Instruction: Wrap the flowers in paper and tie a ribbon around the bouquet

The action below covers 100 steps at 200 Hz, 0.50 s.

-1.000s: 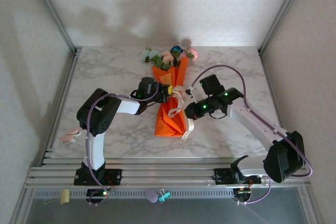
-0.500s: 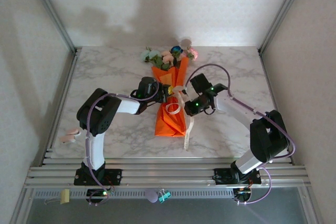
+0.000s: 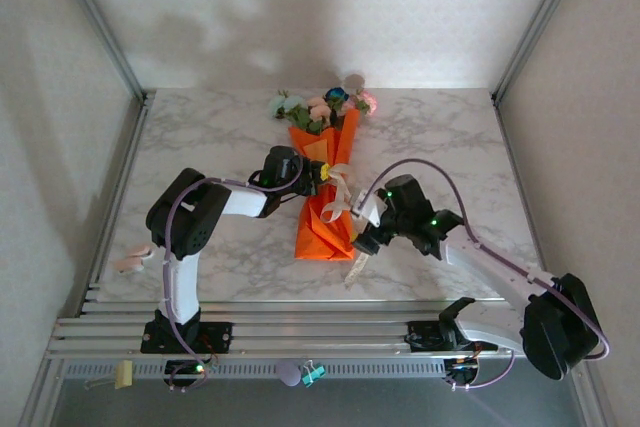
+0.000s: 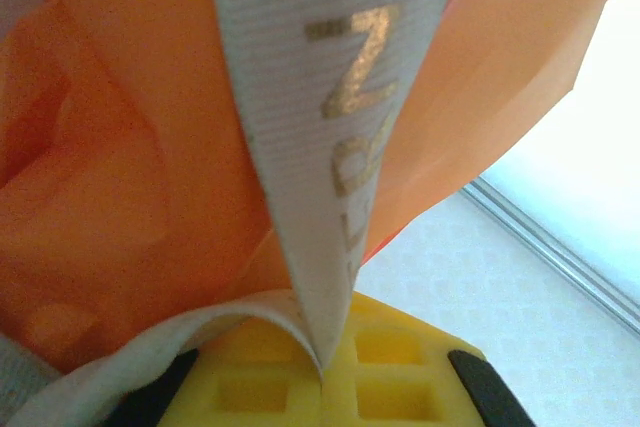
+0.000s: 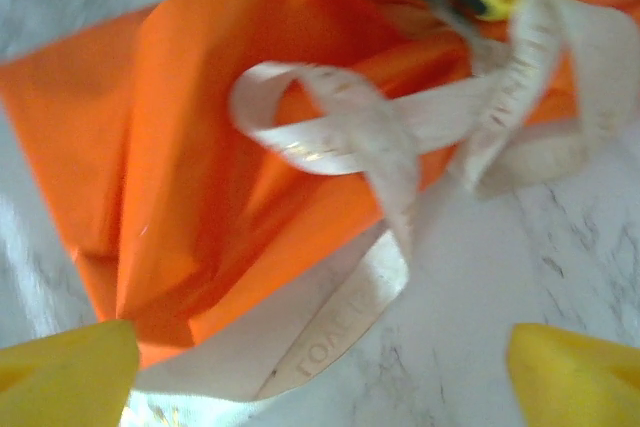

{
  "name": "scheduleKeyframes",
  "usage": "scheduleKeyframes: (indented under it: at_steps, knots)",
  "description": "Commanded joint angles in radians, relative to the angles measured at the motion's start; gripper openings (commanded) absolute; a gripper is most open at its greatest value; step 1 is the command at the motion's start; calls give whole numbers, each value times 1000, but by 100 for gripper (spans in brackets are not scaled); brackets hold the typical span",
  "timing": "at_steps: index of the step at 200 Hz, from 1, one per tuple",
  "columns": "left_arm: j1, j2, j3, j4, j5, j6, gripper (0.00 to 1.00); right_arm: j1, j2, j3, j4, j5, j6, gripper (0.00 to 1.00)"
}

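The robot's right gripper will next pinch the ribbon's loose tail (image 5: 342, 329), clear of the left gripper, so that it can tie the ribbon around the bouquet.
The bouquet lies along the middle of the marble table, an orange paper (image 3: 322, 222) cone with the flowers (image 3: 320, 107) at its far end. Cream ribbon (image 3: 338, 190) loops loosely over its waist, and one tail (image 3: 356, 267) trails toward the near edge. My left gripper (image 3: 320, 175) sits at the cone's left side, shut on the ribbon (image 4: 340, 97), which is pinched between its yellow pads (image 4: 400, 377) against the paper (image 4: 130, 147). My right gripper (image 3: 365, 234) hovers open by the cone's lower right. Its yellow fingertips (image 5: 60, 377) stand wide apart above the ribbon tail (image 5: 345, 322) and the paper (image 5: 190, 147).
Metal rails run along the table's near edge (image 3: 320, 332), with small clips (image 3: 312, 374) beyond them. A pinkish object (image 3: 132, 261) lies at the left edge. Frame posts (image 3: 100, 22) rise at the far corners. Bare marble (image 3: 450, 137) spreads to the right and left of the bouquet.
My right gripper has drawn back from the ribbon loops toward the near edge, and its arm has swung round. The left gripper and the bouquet have stayed put.
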Motion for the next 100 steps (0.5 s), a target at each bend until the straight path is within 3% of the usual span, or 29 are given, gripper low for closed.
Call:
scheduleKeyframes:
  at_steps: [1, 13, 54, 100]
  knots:
    - [9, 15, 24, -33, 16, 22, 0, 31, 49, 20, 126, 2, -333, 99]
    - [10, 15, 27, -32, 16, 23, 0, 45, 92, 48, 118, -12, -370, 99]
    - [10, 13, 31, -35, 19, 19, 0, 114, 275, 103, 207, 128, -460, 94]
    - [10, 13, 48, -44, 23, 24, 0, 144, 422, 239, 145, 186, -478, 67]
